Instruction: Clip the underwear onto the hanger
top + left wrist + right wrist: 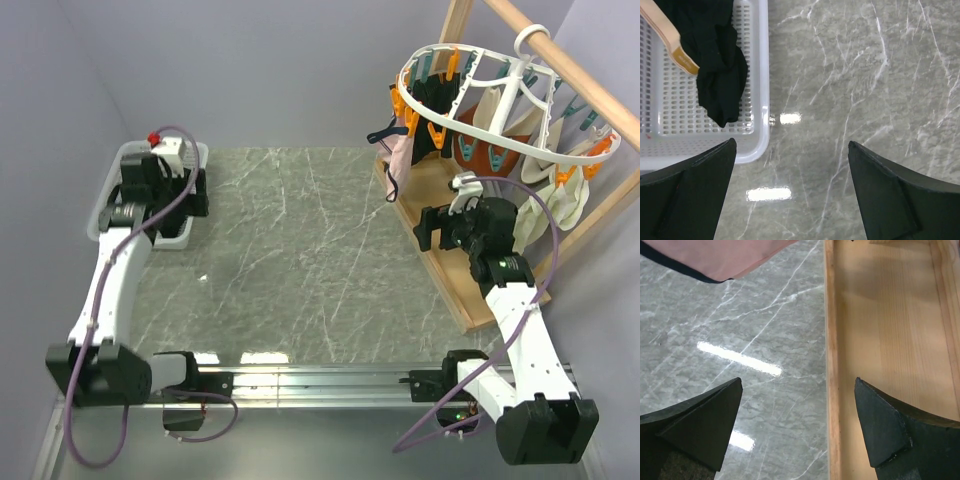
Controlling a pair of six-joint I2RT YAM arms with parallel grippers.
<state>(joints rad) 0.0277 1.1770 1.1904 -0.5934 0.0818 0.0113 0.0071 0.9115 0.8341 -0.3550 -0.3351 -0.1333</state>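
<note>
My left gripper grabs the underwear (715, 55) by the exposed end of its tan waistband (684, 59) next, to lift it out of the white basket and lay it on the table.
The underwear (715, 55), black with a tan waistband, lies bunched in the white mesh basket (757, 100) at the upper left of the left wrist view. In the top view my left arm hides it. My left gripper (791, 145) is open and empty. It hovers over the marble table just off the basket's corner (192, 193). The hanger (500, 100), a round white rack with orange and teal clips, hangs from a wooden rod at the far right. My right gripper (798, 382) is open and empty. It is raised, below the hanger (430, 228), straddling the edge of the wooden base.
The wooden base board (890, 340) runs along the right side (440, 270). A pink garment (725, 255), cream garments (545, 165) and a rust-brown garment (490, 155) hang from the rack. The wooden rod (570, 65) slants across the top right. The basket (110, 190) sits at the far left.
</note>
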